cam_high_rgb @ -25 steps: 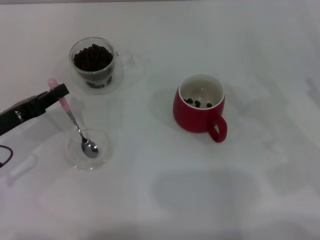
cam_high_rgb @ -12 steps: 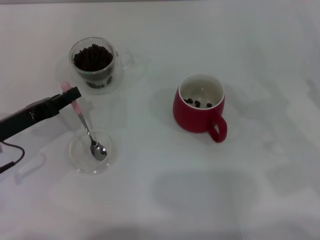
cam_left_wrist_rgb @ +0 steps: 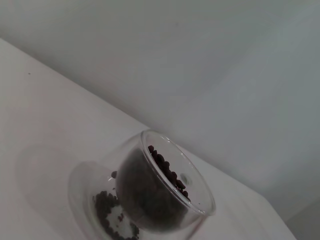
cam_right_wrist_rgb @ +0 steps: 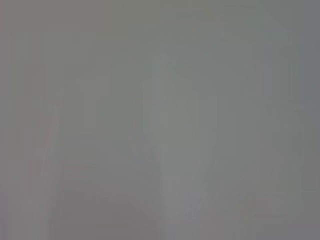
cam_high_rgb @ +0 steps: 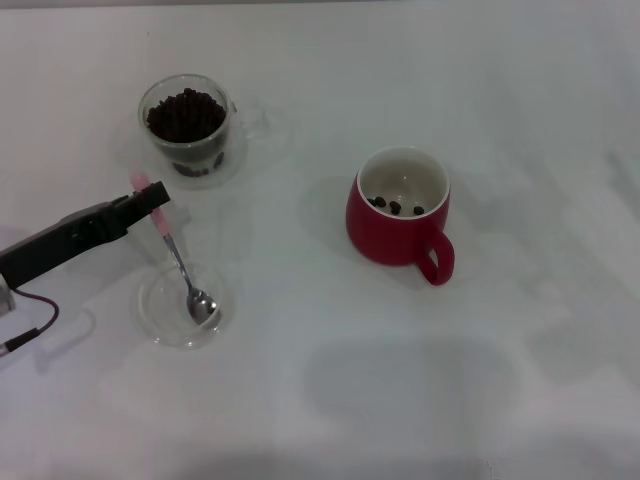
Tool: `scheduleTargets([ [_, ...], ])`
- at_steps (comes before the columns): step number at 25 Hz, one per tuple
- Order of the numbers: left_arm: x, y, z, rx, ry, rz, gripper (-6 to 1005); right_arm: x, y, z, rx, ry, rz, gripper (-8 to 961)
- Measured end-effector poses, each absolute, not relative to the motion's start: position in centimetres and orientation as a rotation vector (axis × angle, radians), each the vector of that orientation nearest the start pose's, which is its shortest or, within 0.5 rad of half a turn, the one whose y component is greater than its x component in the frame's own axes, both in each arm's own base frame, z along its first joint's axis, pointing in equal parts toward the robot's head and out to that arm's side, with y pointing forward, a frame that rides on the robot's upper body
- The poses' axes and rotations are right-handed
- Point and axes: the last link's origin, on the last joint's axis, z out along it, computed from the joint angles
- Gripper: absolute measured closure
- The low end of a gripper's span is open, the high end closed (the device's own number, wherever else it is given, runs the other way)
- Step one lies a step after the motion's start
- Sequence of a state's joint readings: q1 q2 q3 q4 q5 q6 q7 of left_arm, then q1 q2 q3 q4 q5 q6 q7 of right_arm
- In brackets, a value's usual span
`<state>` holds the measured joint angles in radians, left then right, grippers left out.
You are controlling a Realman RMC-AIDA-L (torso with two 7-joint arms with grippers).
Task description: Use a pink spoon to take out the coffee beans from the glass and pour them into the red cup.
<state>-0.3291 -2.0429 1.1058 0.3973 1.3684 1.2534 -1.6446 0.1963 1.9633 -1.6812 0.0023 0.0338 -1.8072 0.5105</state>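
I need to open my left gripper now. The spoon's metal bowl point(cam_high_rgb: 201, 306) rests in the glass dish point(cam_high_rgb: 160, 310).
My left gripper point(cam_high_rgb: 150, 200) is shut on the pink handle of the pink spoon point(cam_high_rgb: 178, 262), just below the glass in the head view. The spoon slants down, its metal bowl resting in a flat clear glass dish point(cam_high_rgb: 160, 310). The glass point(cam_high_rgb: 185, 130), heaped with dark coffee beans point(cam_high_rgb: 185, 114), stands at the back left; the left wrist view shows this glass point(cam_left_wrist_rgb: 165, 190) and its coffee beans point(cam_left_wrist_rgb: 167, 170) close up. The red cup point(cam_high_rgb: 400, 220) sits mid-table with three beans inside. My right gripper is out of view.
The white table point(cam_high_rgb: 500, 380) stretches wide around the cup. A red and black cable point(cam_high_rgb: 25, 320) hangs from my left arm at the left edge. The right wrist view shows only a blank grey surface.
My left gripper has carried the spoon to the right and slightly toward the front; the spoon bowl has slid across the dish, which shifted a little with it.
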Motion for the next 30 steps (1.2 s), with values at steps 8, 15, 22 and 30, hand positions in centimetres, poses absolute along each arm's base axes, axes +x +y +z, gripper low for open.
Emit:
scheduleTargets([
  [8,-32.3,29.0,-3.4,-2.179,-1.475,-0.955,769,36.1,21.5,6.5,-1.608,0.384,1.05,108],
  [15,-32.8,28.8,-2.9,-2.181,-1.44,-0.942,661,36.0,21.7,6.5,-1.609,0.382,1.054,109],
  [22,-33.4,28.2,-0.7,-2.175,-1.217,-0.972,522,35.7,21.7,6.3,-1.607,0.375,1.068,108],
  [30,-33.7,27.7,3.0,-2.089,-0.808,-1.007,482,35.0,21.5,6.3,-1.601,0.306,1.078,109],
])
